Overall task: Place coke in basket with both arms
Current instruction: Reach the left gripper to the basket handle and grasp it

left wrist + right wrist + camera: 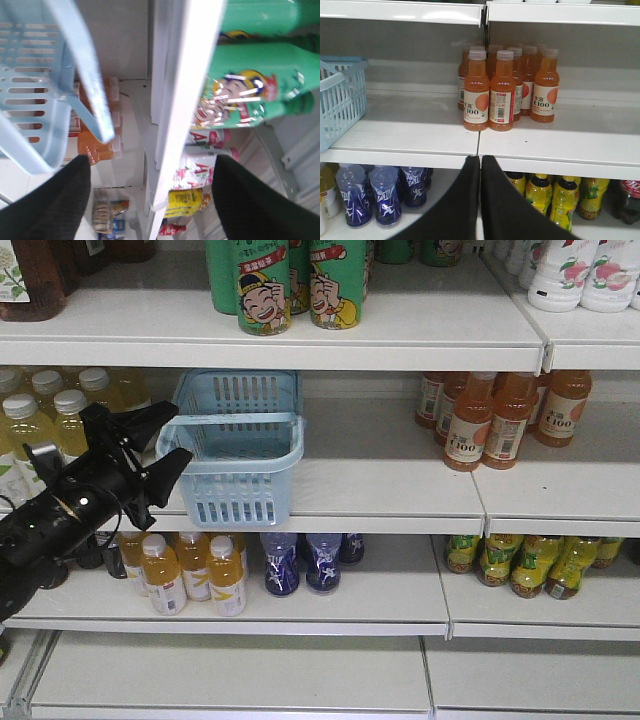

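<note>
My left gripper grabs the light blue basket by its carrying handle point(232, 419) next, which leaves the light blue basket's opening point(240, 442) free to take the coke.
The light blue basket point(240, 450) stands on the middle shelf, and its slotted wall also shows in the left wrist view point(30, 90) and at the left edge of the right wrist view point(340, 100). My left gripper point(184, 431) is open beside the basket's left wall, holding nothing; its black fingers point(45, 205) spread wide in its own view. My right gripper point(480, 165) is shut and empty, in front of the shelf edge below the orange bottles. A coke point(629, 197), dark with a red label, stands on the lower shelf at far right, partly cut off.
Orange juice bottles point(502, 90) cluster on the middle shelf right of the basket. Green cartoon-label bottles point(265, 290) stand above. Blue bottles point(300, 560) and yellow-green bottles point(565, 200) fill the lower shelf. Pale yellow bottles point(40, 410) sit behind the left arm. White shelf lips point(380, 525) jut forward.
</note>
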